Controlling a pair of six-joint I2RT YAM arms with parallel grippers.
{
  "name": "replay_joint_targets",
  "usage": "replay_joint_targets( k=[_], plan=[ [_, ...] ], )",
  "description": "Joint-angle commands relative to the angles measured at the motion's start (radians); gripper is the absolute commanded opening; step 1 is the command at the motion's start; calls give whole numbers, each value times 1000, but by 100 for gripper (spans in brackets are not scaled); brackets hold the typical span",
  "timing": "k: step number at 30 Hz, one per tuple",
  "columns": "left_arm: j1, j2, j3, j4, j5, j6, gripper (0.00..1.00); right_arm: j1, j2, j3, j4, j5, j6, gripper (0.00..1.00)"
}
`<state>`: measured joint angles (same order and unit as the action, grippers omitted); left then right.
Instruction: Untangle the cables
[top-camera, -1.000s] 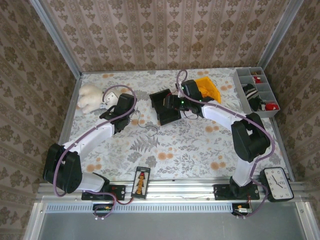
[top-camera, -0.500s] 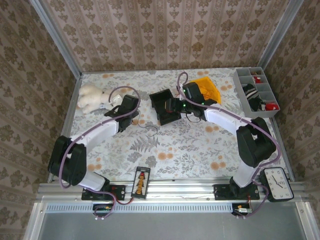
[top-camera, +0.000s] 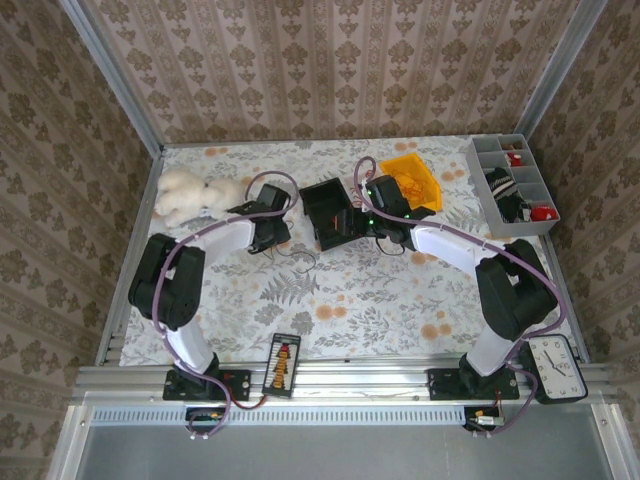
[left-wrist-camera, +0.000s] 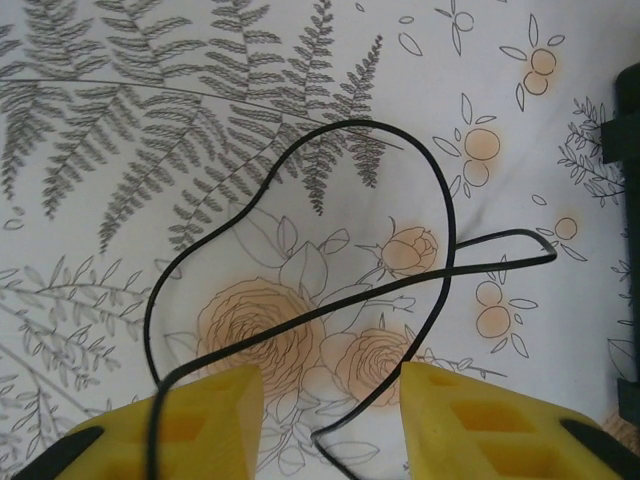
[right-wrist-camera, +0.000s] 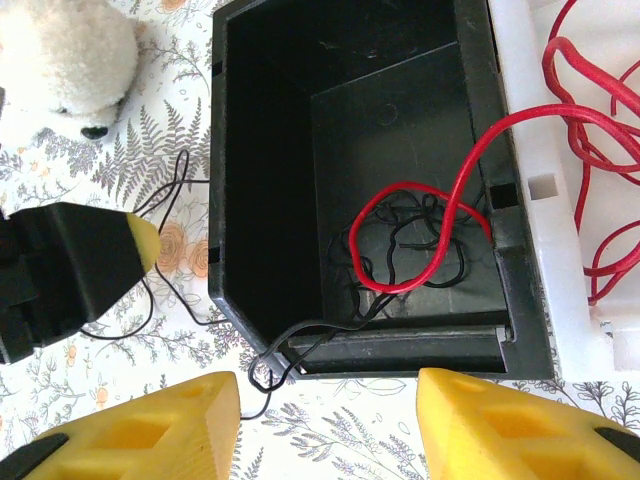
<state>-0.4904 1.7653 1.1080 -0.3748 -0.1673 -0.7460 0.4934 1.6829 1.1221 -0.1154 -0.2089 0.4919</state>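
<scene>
I should next use my left gripper to pick up the thin black wire by its loop on the tabletop outside the box. Then I can untangle the wire and lay it inside.
The cables lie in a black box (right-wrist-camera: 260, 150): a red wire (right-wrist-camera: 448, 225) loops over dark strands (right-wrist-camera: 400, 240) on its floor. One thin black wire (right-wrist-camera: 300, 328) runs out over the box's near corner onto the table. It forms a loop (left-wrist-camera: 351, 123) in front of my left gripper (left-wrist-camera: 330, 400), which is open low over it, with a strand passing between the yellow fingertips (left-wrist-camera: 200, 420). My right gripper (right-wrist-camera: 330, 410) is open just in front of the box, nothing held. From above, the left gripper (top-camera: 280, 243) sits left of the box (top-camera: 330, 212) and the right gripper (top-camera: 352, 228) at its right.
More red wires (right-wrist-camera: 590, 150) lie on a white tray right of the box. A white plush toy (top-camera: 185, 195) sits at the back left, an orange object (top-camera: 412, 180) behind the right arm, a compartment tray (top-camera: 515, 185) at the right edge. A clock (top-camera: 555, 367) and an abacus (top-camera: 283, 365) lie near the front.
My left gripper has swung right towards the black wire and the box, its elbow folding back. The right gripper has shifted slightly right along the box.
</scene>
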Motion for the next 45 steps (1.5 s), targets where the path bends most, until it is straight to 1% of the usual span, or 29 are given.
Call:
replay_joint_targets(
  k=[1, 6, 12, 14, 16, 17, 18, 21, 25, 28, 31, 35, 37, 40, 42, 45],
  plan=[
    [-7, 40, 45, -29, -1, 32, 41, 2, -35, -14, -9, 22, -21, 50],
    [-19, 103, 63, -16, -18, 23, 40, 3, -34, -19, -3, 21, -16, 50],
    [-53, 197, 104, -26, -39, 27, 33, 2, -32, -17, 0, 17, -11, 49],
    [-65, 223, 127, -51, -49, 29, 27, 2, -35, -21, 2, 25, -6, 49],
    [-80, 234, 150, -91, -78, 21, 9, 2, -36, -27, -1, 37, -2, 49],
    [-88, 230, 158, -108, -105, 21, 3, 2, -36, -27, -3, 47, 4, 49],
    [-96, 221, 169, -127, -130, 20, 0, 1, -37, -32, -4, 56, 10, 49],
    [-132, 151, 212, -187, -247, 38, 0, -6, -43, -50, -2, 84, 28, 49],
    [-173, 27, 308, -238, -443, 121, 0, -32, -60, -74, 8, 123, 69, 48],
    [-178, -20, 414, -270, -526, 195, 0, -53, -87, -109, 32, 145, 93, 48],
    [-180, -24, 527, -262, -536, 284, 0, -72, -113, -139, 47, 169, 105, 48],
    [-181, -4, 611, -190, -434, 353, 0, -94, -129, -158, 53, 171, 120, 48],
    [-185, 19, 617, -139, -398, 367, 0, -98, -130, -163, 52, 168, 122, 48],
    [-193, 81, 618, -87, -382, 367, 0, -100, -131, -167, 52, 162, 122, 48],
    [-199, 132, 629, -89, -391, 353, 0, -102, -131, -166, 50, 152, 123, 48],
    [-215, 215, 666, -135, -420, 339, 0, -105, -130, -166, 50, 130, 122, 48]
  ],
)
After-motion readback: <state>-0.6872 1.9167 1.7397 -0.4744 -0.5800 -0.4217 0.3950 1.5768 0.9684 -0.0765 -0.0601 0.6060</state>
